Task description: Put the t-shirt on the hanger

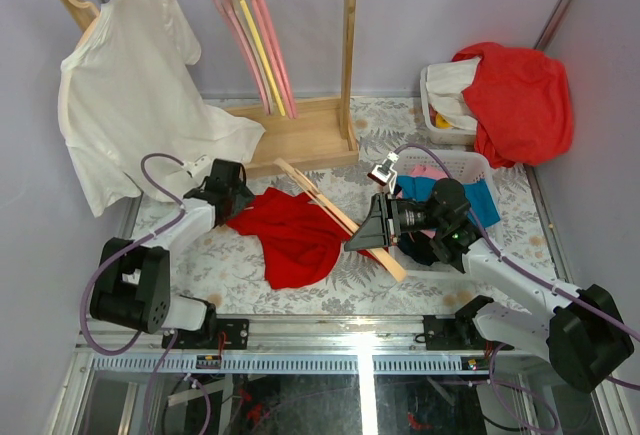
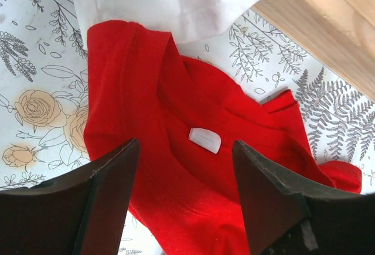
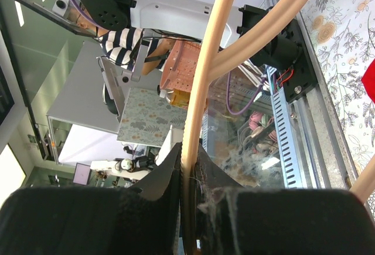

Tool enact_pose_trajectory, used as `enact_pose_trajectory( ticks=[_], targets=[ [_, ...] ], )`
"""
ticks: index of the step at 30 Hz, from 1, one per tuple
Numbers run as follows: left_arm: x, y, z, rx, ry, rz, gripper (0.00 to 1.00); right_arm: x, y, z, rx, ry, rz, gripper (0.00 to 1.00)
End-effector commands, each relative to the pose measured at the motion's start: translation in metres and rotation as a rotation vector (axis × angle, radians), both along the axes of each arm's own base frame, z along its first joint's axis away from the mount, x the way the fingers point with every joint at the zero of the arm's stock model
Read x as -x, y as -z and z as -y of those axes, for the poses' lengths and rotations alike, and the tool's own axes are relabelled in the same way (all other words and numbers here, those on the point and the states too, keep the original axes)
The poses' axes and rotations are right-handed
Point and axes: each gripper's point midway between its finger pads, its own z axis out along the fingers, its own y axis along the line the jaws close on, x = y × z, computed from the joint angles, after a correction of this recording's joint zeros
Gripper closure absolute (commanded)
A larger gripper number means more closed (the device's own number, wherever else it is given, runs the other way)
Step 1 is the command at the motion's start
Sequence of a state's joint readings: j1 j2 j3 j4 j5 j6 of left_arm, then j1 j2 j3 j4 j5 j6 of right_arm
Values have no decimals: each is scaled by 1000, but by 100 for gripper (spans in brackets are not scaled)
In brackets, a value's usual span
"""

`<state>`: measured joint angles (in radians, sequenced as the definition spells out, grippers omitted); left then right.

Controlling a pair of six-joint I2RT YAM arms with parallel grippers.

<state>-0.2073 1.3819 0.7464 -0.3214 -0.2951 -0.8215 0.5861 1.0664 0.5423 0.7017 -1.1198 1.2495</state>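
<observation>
The left gripper needs to reach the red t-shirt and grab the edge of its collar beside the white label, so the neck of the t-shirt stays open for the hanger to go in.
The red t-shirt (image 1: pixel 295 235) lies crumpled on the flowered table, its collar toward the left arm. In the left wrist view the collar and its white label (image 2: pixel 205 139) lie between the fingers of my left gripper (image 2: pixel 184 145), which hangs open just above the cloth (image 2: pixel 193 202). From above, the left gripper (image 1: pixel 236 201) is at the shirt's left edge. The pale wooden hanger (image 1: pixel 335 213) slants across the shirt's right side. My right gripper (image 1: pixel 364 238) is shut on one of its arms. The right wrist view shows the hanger (image 3: pixel 202 91) pinched between the right gripper's (image 3: pixel 188 152) fingers.
A wooden rack (image 1: pixel 305 135) stands at the back, with a white t-shirt (image 1: pixel 130 105) and pink and yellow hangers (image 1: pixel 255 35) on it. A white basket (image 1: pixel 462 163) of clothes is behind the right arm. A red-orange garment (image 1: pixel 515 100) drapes a second basket (image 1: pixel 432 115).
</observation>
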Motion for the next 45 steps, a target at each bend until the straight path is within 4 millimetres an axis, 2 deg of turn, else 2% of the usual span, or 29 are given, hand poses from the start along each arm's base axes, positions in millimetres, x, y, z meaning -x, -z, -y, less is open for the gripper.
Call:
enact_pose_trajectory(
  ticks=[1, 9, 12, 16, 19, 26, 33, 39, 45],
  targets=[
    [-5, 5, -5, -6, -27, 37, 37, 6, -16, 4, -54, -23, 85, 100],
    [13, 16, -7, 2, -27, 27, 47, 6, -12, 4, -50, -21, 78, 100],
    [17, 17, -8, 0, -26, 24, 55, 6, -12, 4, -48, -22, 76, 100],
    [19, 15, -10, -8, -29, 27, 72, 6, -12, 4, -50, -19, 75, 100],
    [18, 8, -12, -17, -35, 39, 80, 5, -12, 3, -52, -18, 73, 100],
    [15, -27, -15, -18, -41, 113, 100, 5, -17, 3, -69, -30, 60, 100],
    [11, -58, -8, 15, -13, 185, 100, 15, -18, -4, -80, -79, 28, 100],
    [11, -85, 0, 46, 38, 251, 100, 28, -30, -14, -140, -155, 2, 100],
    [11, -105, 10, 73, 97, 297, 100, 28, -24, -28, -125, -199, -44, 100]
  ],
)
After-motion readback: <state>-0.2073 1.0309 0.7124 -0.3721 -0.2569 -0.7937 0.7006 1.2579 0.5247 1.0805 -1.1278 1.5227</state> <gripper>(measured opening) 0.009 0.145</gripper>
